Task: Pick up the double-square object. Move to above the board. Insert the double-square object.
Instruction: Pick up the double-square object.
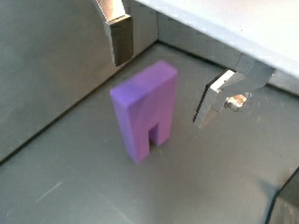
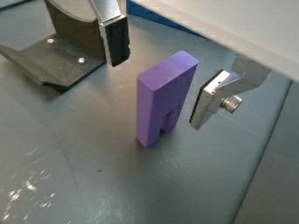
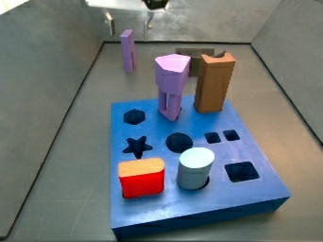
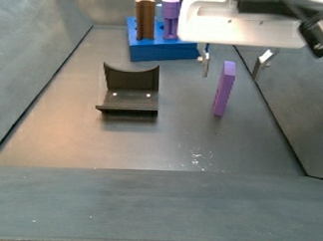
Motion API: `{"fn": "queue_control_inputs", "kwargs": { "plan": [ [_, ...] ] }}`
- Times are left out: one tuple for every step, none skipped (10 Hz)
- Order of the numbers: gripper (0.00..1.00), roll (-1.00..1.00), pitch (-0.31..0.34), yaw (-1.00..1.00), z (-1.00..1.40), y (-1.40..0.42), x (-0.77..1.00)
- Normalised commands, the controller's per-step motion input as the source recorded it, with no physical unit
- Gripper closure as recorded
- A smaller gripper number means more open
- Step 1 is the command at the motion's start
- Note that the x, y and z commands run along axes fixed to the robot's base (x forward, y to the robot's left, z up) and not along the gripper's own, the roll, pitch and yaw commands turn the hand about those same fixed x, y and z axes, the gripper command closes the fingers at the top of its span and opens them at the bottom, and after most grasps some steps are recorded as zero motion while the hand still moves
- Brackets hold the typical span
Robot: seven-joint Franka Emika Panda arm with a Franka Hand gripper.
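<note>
The double-square object needs to go into the board (image 3: pixel 202 203), so my gripper will grab it by its solid top end (image 3: pixel 127 34) next.
The double-square object (image 3: pixel 127 49) is a slim lilac bar standing upright on the grey floor, beyond the board (image 3: pixel 202 203), a blue slab with dark shaped holes. The bar also shows in both wrist views (image 1: pixel 146 109) (image 2: pixel 163 96) and in a side view (image 4: pixel 224 88). My gripper (image 4: pixel 233 60) is open over the bar's top. One finger (image 2: pixel 117 39) stands on one side of the bar and the other finger (image 2: pixel 211 101) on the other side, neither touching it. The gripper (image 1: pixel 167 70) holds nothing.
On the board stand a purple pentagon-topped post (image 3: pixel 171 85), a brown post (image 3: pixel 214 80), a red block (image 3: pixel 142 177) and a pale cylinder (image 3: pixel 195 168). The fixture (image 4: pixel 128 88) stands on the floor beside the bar. Grey walls (image 3: pixel 70 66) enclose the floor.
</note>
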Motion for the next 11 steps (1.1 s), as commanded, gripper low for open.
{"fn": "queue_control_inputs", "kwargs": {
  "plan": [
    [0.0,-0.03,0.0,0.0,-0.26,-0.19,0.0],
    [0.0,-0.01,0.0,0.0,-0.2,-0.09,0.0],
    [0.0,0.0,0.0,0.0,-0.18,0.0,-0.01],
    [0.0,0.0,0.0,0.0,-0.1,0.0,-0.01],
    [0.0,0.0,0.0,0.0,-0.07,0.0,-0.11],
    [0.0,-0.01,-0.129,0.04,-0.01,0.0,0.0],
    [0.0,-0.05,-0.14,0.01,-0.05,0.0,-0.05],
    [0.0,-0.02,-0.16,0.01,-0.01,0.0,-0.07],
    [0.0,-0.05,-0.197,0.01,-0.07,0.0,-0.06],
    [0.0,0.0,0.0,0.0,0.0,0.0,0.0],
    [1.0,0.0,0.0,0.0,0.0,0.0,0.0]
  ]
}}
